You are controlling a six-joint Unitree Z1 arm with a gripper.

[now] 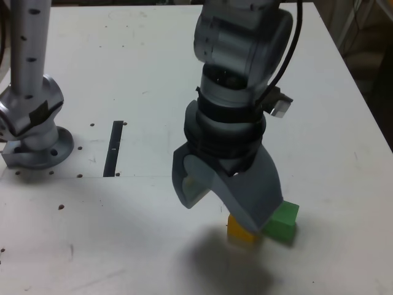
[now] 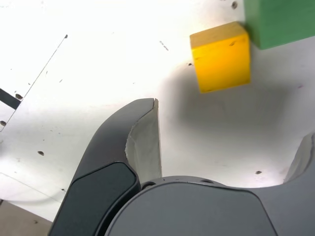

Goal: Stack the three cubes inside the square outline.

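Note:
The yellow cube (image 1: 241,230) needs to be stacked with the other cubes inside the square outline. My gripper will grab it by two opposite sides next.
Two cubes show, and they touch each other on the white table. The yellow cube (image 1: 241,230) (image 2: 220,56) lies on the exterior view's left of the green cube (image 1: 284,220) (image 2: 283,19). My gripper (image 1: 221,212) (image 2: 231,123) hangs open just above them, empty, jaws spread wide. In the exterior view one finger (image 1: 255,206) covers part of the yellow cube and a corner of the green one. In the wrist view both cubes lie beyond the fingertips, not between them. The square outline is out of view.
A thin straight black strip (image 1: 113,147) lies on the table (image 1: 123,233) at the exterior view's left of centre. The arm's metal base (image 1: 37,141) stands at the far left. The table's edge (image 1: 368,104) runs down the right.

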